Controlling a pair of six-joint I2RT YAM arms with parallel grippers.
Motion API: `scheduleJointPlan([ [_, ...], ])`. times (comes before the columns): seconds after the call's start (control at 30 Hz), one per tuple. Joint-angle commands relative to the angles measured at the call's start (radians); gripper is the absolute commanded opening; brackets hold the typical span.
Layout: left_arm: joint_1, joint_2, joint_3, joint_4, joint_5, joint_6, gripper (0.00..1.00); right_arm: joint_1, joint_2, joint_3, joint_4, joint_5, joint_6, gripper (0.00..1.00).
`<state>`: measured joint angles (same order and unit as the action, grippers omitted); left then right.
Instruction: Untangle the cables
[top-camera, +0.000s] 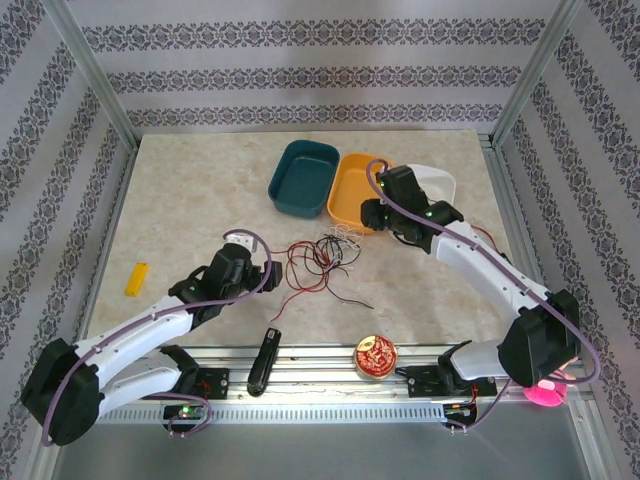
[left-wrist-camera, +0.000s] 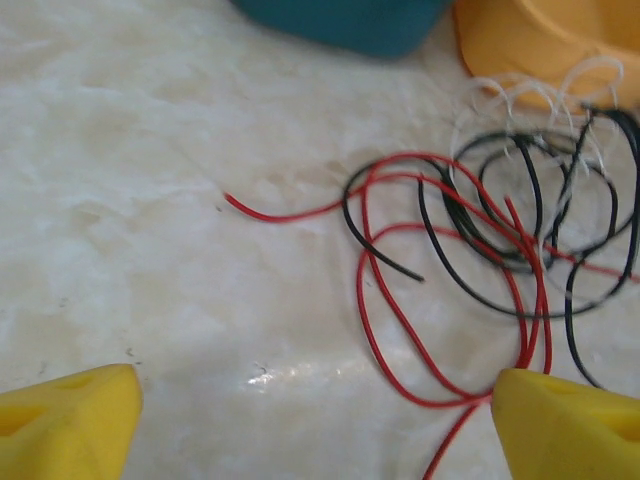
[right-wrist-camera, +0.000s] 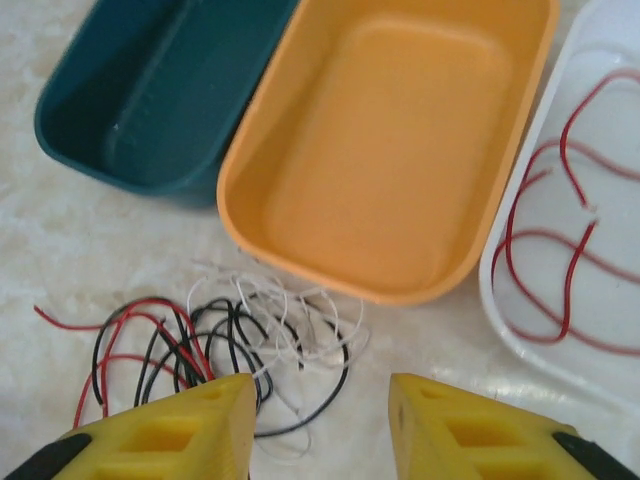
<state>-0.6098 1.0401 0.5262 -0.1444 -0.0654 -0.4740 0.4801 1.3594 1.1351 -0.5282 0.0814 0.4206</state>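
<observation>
The red cable needs my left gripper to reach it and pick up its tail trailing clear of the tangle (top-camera: 284, 303) (left-wrist-camera: 444, 450), so its length stays free to untangle.
The cables (top-camera: 325, 255) lie in a loose tangle of red, black and white strands on the table's middle. My left gripper (top-camera: 270, 272) sits just left of the tangle, low over the table. In its wrist view, my left gripper (left-wrist-camera: 315, 425) stands wide open, and a red cable loop (left-wrist-camera: 385, 300) runs up against its right fingertip (left-wrist-camera: 565, 425). My right gripper (top-camera: 372, 215) hovers at the tangle's far right, by the orange bin. My right gripper (right-wrist-camera: 320, 425) is open with nothing between its fingers; black and white cables (right-wrist-camera: 240, 330) lie by its left finger. Red cables lie in the white tray.
A teal bin (top-camera: 303, 177), an orange bin (top-camera: 352, 190) and a white tray (top-camera: 440, 180) stand side by side at the back. A yellow block (top-camera: 136, 279) lies far left. A black tool (top-camera: 264, 360) and a red round tin (top-camera: 374, 357) rest on the front rail.
</observation>
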Motion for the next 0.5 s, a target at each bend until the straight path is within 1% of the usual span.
scheduleJointPlan([
  [0.0,-0.016,0.091,0.072,-0.144,0.151,0.073,0.84,-0.003,-0.053,-0.067,-0.001,0.053,0.087,0.46],
  [0.13,-0.026,0.236,0.172,-0.236,0.246,0.090,0.73,-0.005,-0.122,-0.109,0.013,0.091,0.086,0.59],
  [0.27,-0.057,0.335,0.245,-0.317,0.265,0.117,0.66,-0.012,-0.178,-0.135,0.025,0.113,0.090,0.77],
  [0.3,-0.068,0.356,0.263,-0.341,0.258,0.127,0.62,-0.014,-0.190,-0.141,0.029,0.116,0.092,0.83],
  [0.33,-0.079,0.374,0.279,-0.362,0.252,0.138,0.58,-0.015,-0.200,-0.148,0.034,0.121,0.096,0.97],
  [0.37,-0.088,0.390,0.290,-0.383,0.246,0.145,0.56,-0.017,-0.210,-0.154,0.038,0.125,0.097,0.98],
  [0.47,-0.121,0.436,0.305,-0.401,0.227,0.158,0.47,-0.018,-0.234,-0.175,0.052,0.149,0.110,0.98],
])
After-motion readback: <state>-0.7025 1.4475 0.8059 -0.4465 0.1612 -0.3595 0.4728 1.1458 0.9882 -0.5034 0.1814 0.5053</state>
